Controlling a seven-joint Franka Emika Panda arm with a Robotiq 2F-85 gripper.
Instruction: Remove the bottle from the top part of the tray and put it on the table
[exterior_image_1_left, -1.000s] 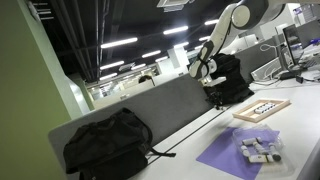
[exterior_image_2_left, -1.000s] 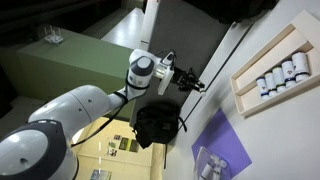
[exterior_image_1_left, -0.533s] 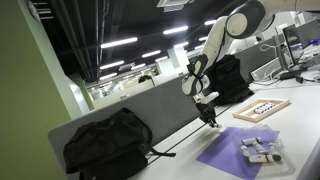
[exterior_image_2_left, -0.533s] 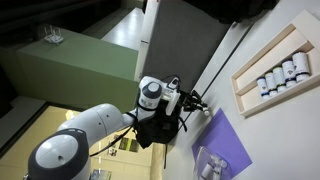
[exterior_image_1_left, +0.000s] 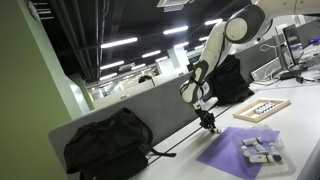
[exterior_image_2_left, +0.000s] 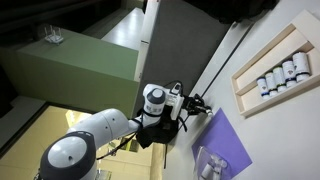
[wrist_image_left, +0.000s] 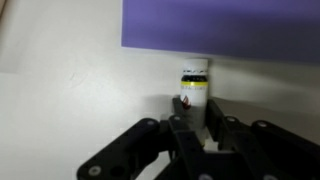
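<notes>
I will open my gripper and release the bottle, because the bottle's lower end (exterior_image_1_left: 218, 130) meets the white table beside the purple mat (exterior_image_1_left: 232, 152) below my fingers.
In the wrist view a small white bottle (wrist_image_left: 194, 88) with a yellow band and a white cap sits between my gripper's (wrist_image_left: 196, 118) two black fingers, which are shut on it. It is over the white table, just off the edge of the purple mat (wrist_image_left: 220, 25). In both exterior views the gripper (exterior_image_1_left: 208, 122) (exterior_image_2_left: 193, 103) is low over the table beside the purple mat (exterior_image_1_left: 232, 152) (exterior_image_2_left: 226, 144). The wooden tray (exterior_image_1_left: 262, 109) (exterior_image_2_left: 246, 92) stands apart from it and holds a row of similar bottles (exterior_image_2_left: 278, 76).
Several small bottles (exterior_image_1_left: 259, 149) (exterior_image_2_left: 207, 165) lie on the purple mat. A black backpack (exterior_image_1_left: 107, 146) lies on the table by the grey divider. Another black bag (exterior_image_1_left: 233, 78) stands behind the arm. A cable (exterior_image_1_left: 168, 152) runs across the table.
The arm has swung away from the tray and come down to the table beside the purple mat, with the bottle in the gripper.
</notes>
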